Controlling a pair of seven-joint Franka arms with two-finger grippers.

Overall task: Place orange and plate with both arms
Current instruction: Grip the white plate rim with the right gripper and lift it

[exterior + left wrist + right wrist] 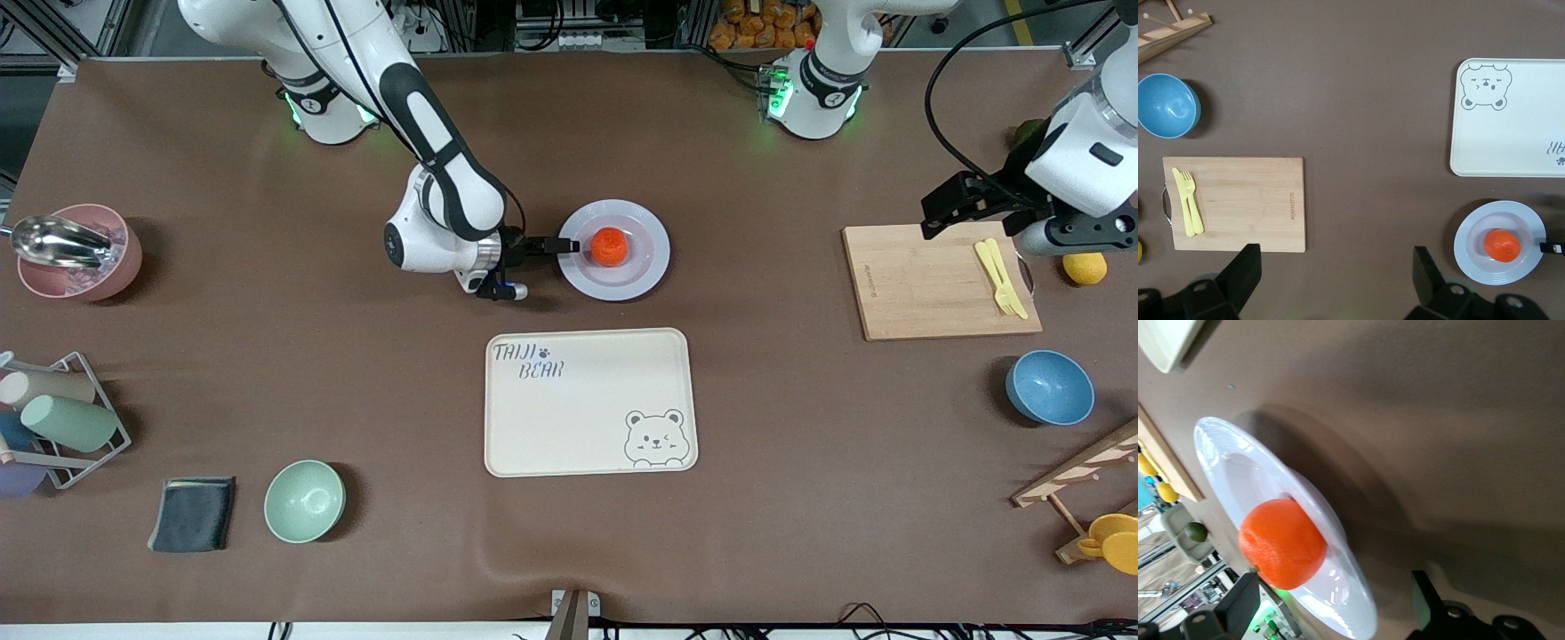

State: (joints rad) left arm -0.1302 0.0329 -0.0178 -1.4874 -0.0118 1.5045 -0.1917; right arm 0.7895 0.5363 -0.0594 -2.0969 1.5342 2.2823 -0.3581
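Observation:
My right gripper is going to grab the plate by its rim next, so it can then bring the orange over to the tray point(592, 404).
The orange point(610, 246) sits in the middle of the pale plate point(645, 267), which lies on the table farther from the front camera than the tray. My right gripper point(569, 246) is low at the plate's rim on the right arm's side, turned sideways and open. In the right wrist view the plate's rim point(1225, 453) lies between the spread fingers of the gripper point(1335, 587), with the orange point(1282, 543) close by. My left gripper point(933, 213) hangs open and empty, high over the cutting board's end. Its view point(1336, 273) shows the plate point(1471, 243) and orange point(1502, 245).
A cream tray point(587, 400) lies nearer the camera than the plate. A wooden cutting board point(925, 280) holds yellow cutlery point(1000, 276), with a yellow fruit point(1085, 267) and blue bowl point(1049, 387) nearby. A mint bowl point(304, 500), dark cloth point(193, 514), cup rack point(53, 418) and pink bowl point(76, 253) stand at the right arm's end.

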